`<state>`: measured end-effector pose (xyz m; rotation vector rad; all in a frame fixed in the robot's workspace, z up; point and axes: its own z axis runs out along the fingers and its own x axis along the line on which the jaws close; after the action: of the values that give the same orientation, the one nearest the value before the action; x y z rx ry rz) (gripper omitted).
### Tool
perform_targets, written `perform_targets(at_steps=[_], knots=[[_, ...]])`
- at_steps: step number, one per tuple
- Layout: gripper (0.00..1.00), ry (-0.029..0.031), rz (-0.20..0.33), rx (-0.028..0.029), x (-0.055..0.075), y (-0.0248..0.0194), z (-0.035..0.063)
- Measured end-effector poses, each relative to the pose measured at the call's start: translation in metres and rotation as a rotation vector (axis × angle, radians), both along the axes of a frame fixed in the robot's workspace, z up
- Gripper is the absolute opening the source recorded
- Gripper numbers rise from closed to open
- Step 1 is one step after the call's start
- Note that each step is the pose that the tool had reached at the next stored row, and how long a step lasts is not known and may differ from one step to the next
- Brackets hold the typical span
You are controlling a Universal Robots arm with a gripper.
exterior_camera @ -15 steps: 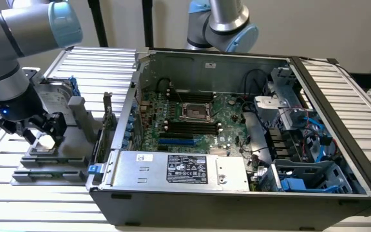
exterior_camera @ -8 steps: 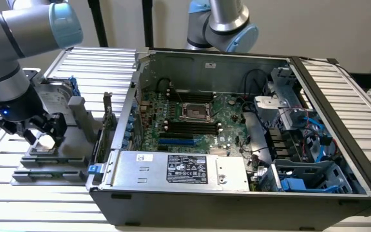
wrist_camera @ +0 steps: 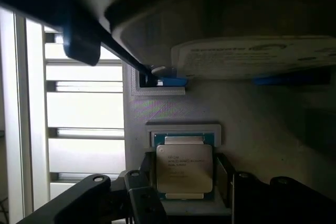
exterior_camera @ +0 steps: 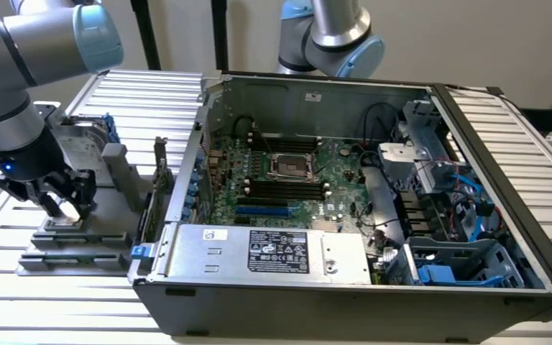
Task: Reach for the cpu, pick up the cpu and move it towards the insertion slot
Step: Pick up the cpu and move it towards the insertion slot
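Note:
The pale grey holder (wrist_camera: 184, 129) hugs the cpu's end and leaves thin gaps beside the cpu, so my gripper should pick the cpu up by its open side edges.
The cpu (wrist_camera: 185, 167), a flat square chip with a silvery top and printed text, lies in a pale grey holder (wrist_camera: 184, 129). My gripper (wrist_camera: 185, 179) is right over it, one dark finger (wrist_camera: 146, 174) on each side, closed on the chip's edges. In the exterior view the gripper (exterior_camera: 60, 205) hangs low over the grey fixture (exterior_camera: 75, 241) at the exterior view's left, outside the computer case. The insertion slot (exterior_camera: 293, 167), a silvery frame with a dark centre, sits on the green board inside the open case.
The open computer case (exterior_camera: 353, 295) lies on a slatted white table (exterior_camera: 525, 144). A power supply (exterior_camera: 276, 251) fills its front, with black memory slots (exterior_camera: 281, 190) next to the socket. A hard drive with blue rails (wrist_camera: 252, 61) is above the cpu holder. A second arm (exterior_camera: 329, 36) stands behind the case.

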<state>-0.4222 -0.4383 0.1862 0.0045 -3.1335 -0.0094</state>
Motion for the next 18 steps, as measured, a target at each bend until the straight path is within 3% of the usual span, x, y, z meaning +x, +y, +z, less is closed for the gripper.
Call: perform_targets(at_steps=[12,18], knots=[[0.55,0.0009,0.0,0.0,0.0,0.0,0.0018],[0.55,0.0025,0.0,-0.0001,0.0,0.0,0.0191]])
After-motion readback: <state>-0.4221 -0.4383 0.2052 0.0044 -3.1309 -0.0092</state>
